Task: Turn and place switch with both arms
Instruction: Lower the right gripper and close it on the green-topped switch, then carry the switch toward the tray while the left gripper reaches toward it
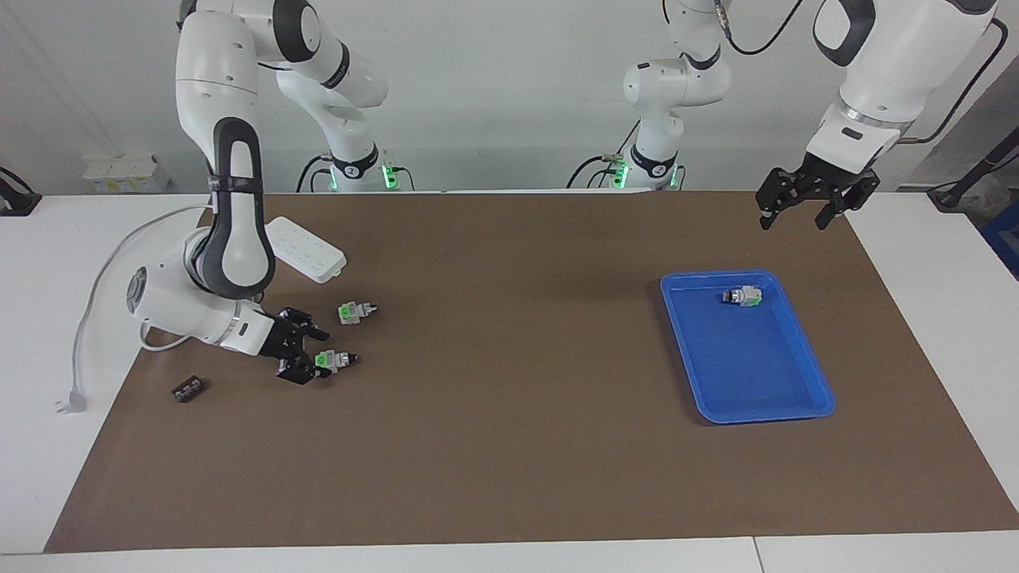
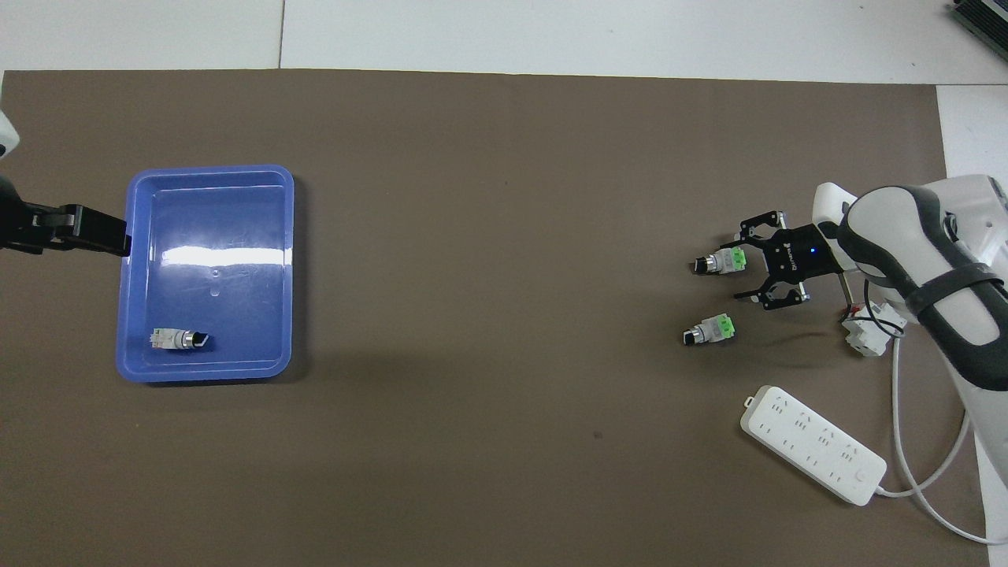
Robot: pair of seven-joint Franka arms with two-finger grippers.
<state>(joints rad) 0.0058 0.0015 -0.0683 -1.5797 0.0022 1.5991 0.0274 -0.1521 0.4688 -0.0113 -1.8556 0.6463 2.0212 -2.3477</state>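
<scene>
The switch's black knob [image 2: 701, 265] has to stay free to be turned. My right gripper should next take hold of the switch by its green end [image 2: 738, 258].
A switch [image 1: 334, 360] [image 2: 720, 262] lies on the brown mat at the right arm's end, black knob pointing toward the tray. My right gripper [image 1: 312, 362] [image 2: 743, 265] is low at the mat and open. Its fingers straddle this switch's green end, one close to it and one still apart. A second switch [image 1: 356, 310] [image 2: 709, 329] lies nearer to the robots. A third switch [image 1: 742, 296] [image 2: 179, 339] rests in the blue tray [image 1: 804, 398] [image 2: 206, 372]. My left gripper [image 1: 794, 221] [image 2: 94, 230] hangs open in the air beside the tray.
A white power strip [image 1: 306, 251] [image 2: 811, 445] lies near the right arm's base, its cable and plug [image 1: 70, 400] trailing off the mat. A white-and-red block [image 2: 862, 335] sits under the right arm. A small dark cylindrical piece [image 1: 189, 390] lies on the mat.
</scene>
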